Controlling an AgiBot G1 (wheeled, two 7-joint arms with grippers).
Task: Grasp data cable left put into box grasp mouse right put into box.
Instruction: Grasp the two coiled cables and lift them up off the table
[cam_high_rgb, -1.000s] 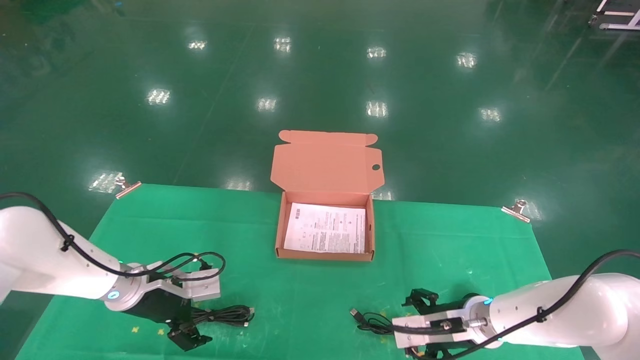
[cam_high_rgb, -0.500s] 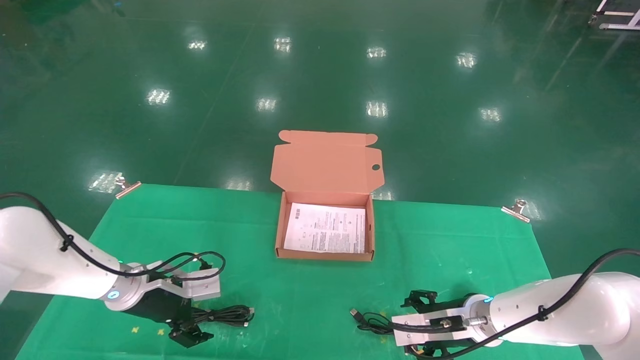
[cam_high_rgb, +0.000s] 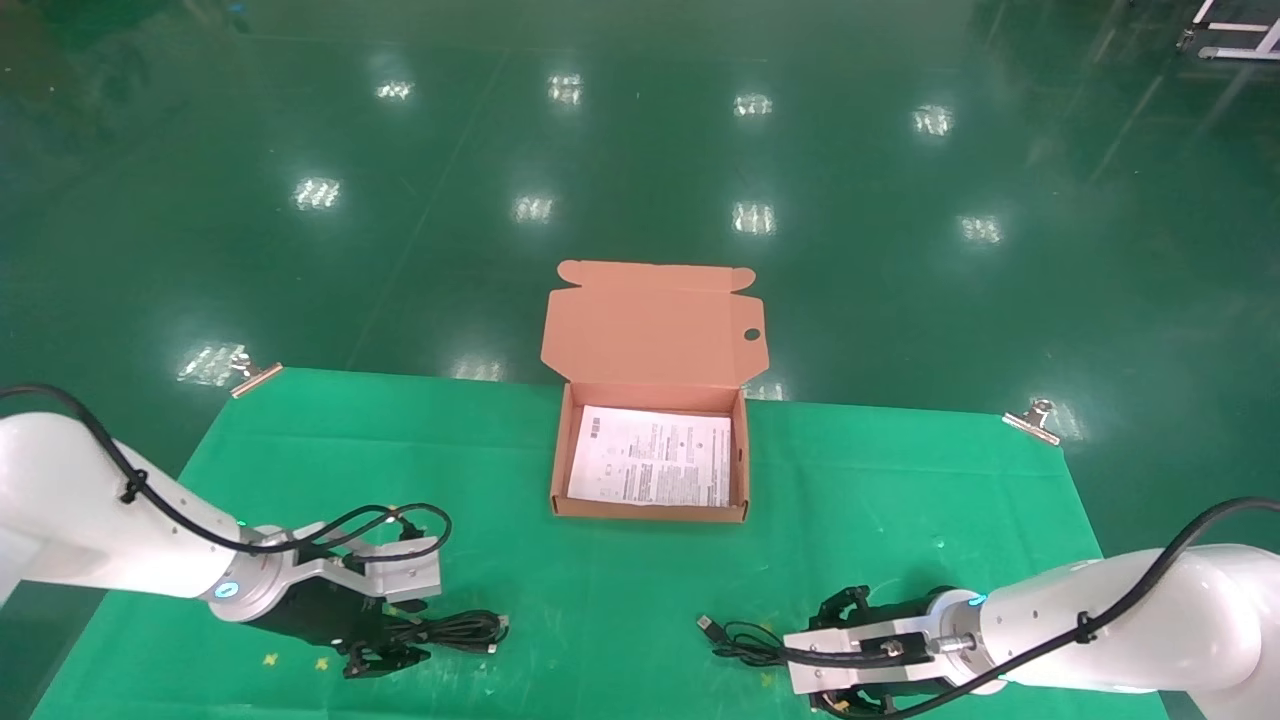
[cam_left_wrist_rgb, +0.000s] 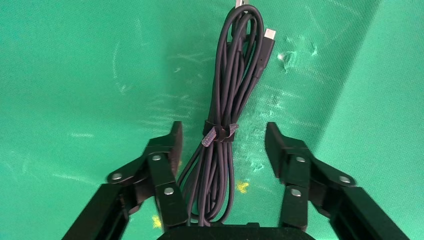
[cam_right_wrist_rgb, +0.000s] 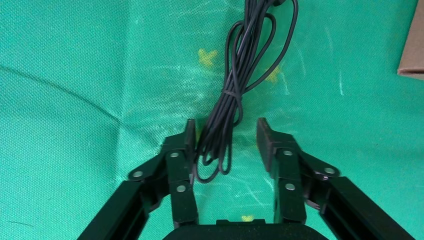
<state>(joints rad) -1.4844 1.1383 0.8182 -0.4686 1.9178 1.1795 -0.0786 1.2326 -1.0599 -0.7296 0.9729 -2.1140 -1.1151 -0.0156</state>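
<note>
The data cable's long bundle has loose loops at both ends, so my left gripper will grab its strapped middle (cam_high_rgb: 422, 631) next.
The data cable (cam_high_rgb: 455, 630), a black looped bundle tied with a strap, lies on the green cloth at the front left. My left gripper (cam_high_rgb: 398, 636) is open and straddles its near end; in the left wrist view the bundle (cam_left_wrist_rgb: 220, 150) lies between the spread fingers (cam_left_wrist_rgb: 170, 155) of the gripper (cam_left_wrist_rgb: 224, 136). At the front right a thin black cord (cam_high_rgb: 745, 643) with a USB plug (cam_high_rgb: 707, 624) lies between the open fingers (cam_right_wrist_rgb: 277, 150) of my right gripper (cam_right_wrist_rgb: 225, 131), which also shows in the head view (cam_high_rgb: 820, 652). The mouse body is hidden. The orange box (cam_high_rgb: 650, 510) stands open mid-table.
A printed white sheet (cam_high_rgb: 650, 455) lies in the box, and its lid (cam_high_rgb: 650, 320) stands up at the back. A box corner (cam_right_wrist_rgb: 412, 50) shows in the right wrist view. Metal clips (cam_high_rgb: 255, 372) (cam_high_rgb: 1035, 415) hold the cloth's far corners.
Both grippers have stayed at about the same height, and their fingers stand closer together around the cable and the cord. Neither bundle has moved.
</note>
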